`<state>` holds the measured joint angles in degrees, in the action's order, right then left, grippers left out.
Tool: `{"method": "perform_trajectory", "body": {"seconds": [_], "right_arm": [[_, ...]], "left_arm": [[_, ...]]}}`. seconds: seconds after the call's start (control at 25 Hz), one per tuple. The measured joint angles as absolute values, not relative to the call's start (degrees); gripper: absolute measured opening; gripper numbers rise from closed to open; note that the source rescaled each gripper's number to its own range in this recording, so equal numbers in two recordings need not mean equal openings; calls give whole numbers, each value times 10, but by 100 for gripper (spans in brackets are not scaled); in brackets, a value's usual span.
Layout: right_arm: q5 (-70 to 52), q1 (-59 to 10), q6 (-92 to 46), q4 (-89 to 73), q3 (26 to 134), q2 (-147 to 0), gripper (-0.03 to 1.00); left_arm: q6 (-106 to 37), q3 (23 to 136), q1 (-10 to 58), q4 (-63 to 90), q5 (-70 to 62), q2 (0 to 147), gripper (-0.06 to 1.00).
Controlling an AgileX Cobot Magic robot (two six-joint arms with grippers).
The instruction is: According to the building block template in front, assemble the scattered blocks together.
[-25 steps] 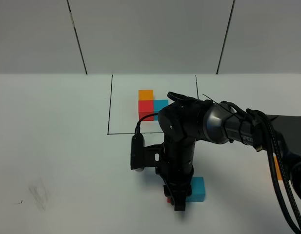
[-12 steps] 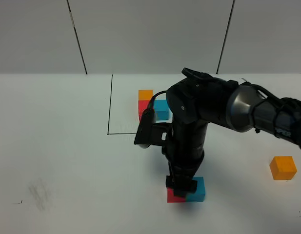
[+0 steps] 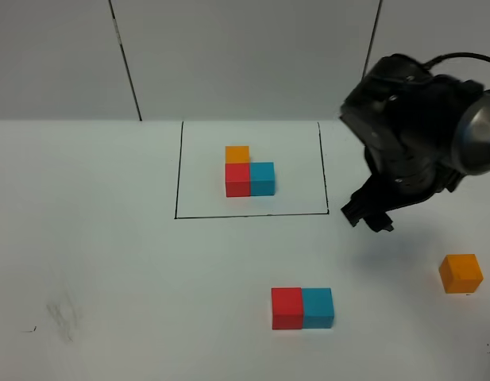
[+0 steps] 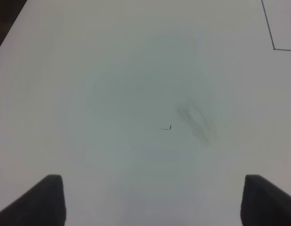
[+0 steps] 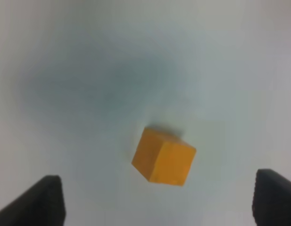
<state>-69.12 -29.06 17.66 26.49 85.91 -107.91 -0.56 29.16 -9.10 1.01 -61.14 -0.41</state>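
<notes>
The loose orange cube needs to complete the L like the template (image 3: 248,171), so my right gripper will grab the cube by its body (image 3: 461,273) next.
The building block template (image 3: 248,171), an orange, red and cyan L, sits inside a black drawn rectangle at the back of the table. The loose red cube (image 3: 287,308) and cyan cube (image 3: 318,308) lie side by side and touching, near the front. The loose orange cube (image 3: 461,273) lies alone at the far right. My right gripper (image 3: 369,217) hovers between the rectangle and the orange cube, holding nothing. Its wrist view shows the orange cube (image 5: 164,157) ahead of the open, empty gripper (image 5: 159,202). My left gripper (image 4: 159,202) is open over bare table and does not show in the high view.
A grey scuff mark (image 3: 63,314) lies at the front left of the white table and also shows in the left wrist view (image 4: 196,118). A corner of the black rectangle line (image 4: 269,33) shows there too. A panelled wall stands behind the table.
My right arm has lifted off the red and cyan pair and swung up and to the right, toward the orange cube. The red cube now stands uncovered against the cyan one.
</notes>
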Motion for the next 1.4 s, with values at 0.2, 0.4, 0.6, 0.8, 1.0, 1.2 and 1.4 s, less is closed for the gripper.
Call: {"method": "perform_trajectory", "body": {"seconds": [0.2, 0.4, 0.6, 0.8, 1.0, 1.2, 1.4], "right_arm": [[-692, -210, 171, 194, 859, -1079, 73], [-692, -167, 177, 171, 849, -1076, 73], [-589, -146, 199, 131, 733, -1034, 73], [-489, -119, 221, 129, 636, -985, 73], [-456, -94, 227, 141, 609, -983, 72], [-403, -92, 227, 144, 605, -1001, 72], [-383, -92, 227, 142, 605, -1033, 72]], "left_arm": [[-6, 292, -91, 10, -611, -4, 99], [-6, 292, -91, 10, -611, -4, 99], [-6, 292, -91, 10, -611, -4, 99], [-6, 292, -91, 10, -611, -4, 99], [-6, 292, -91, 10, -611, -4, 99], [-6, 292, -91, 10, -611, -4, 99], [-6, 292, -91, 10, -611, -4, 99]]}}
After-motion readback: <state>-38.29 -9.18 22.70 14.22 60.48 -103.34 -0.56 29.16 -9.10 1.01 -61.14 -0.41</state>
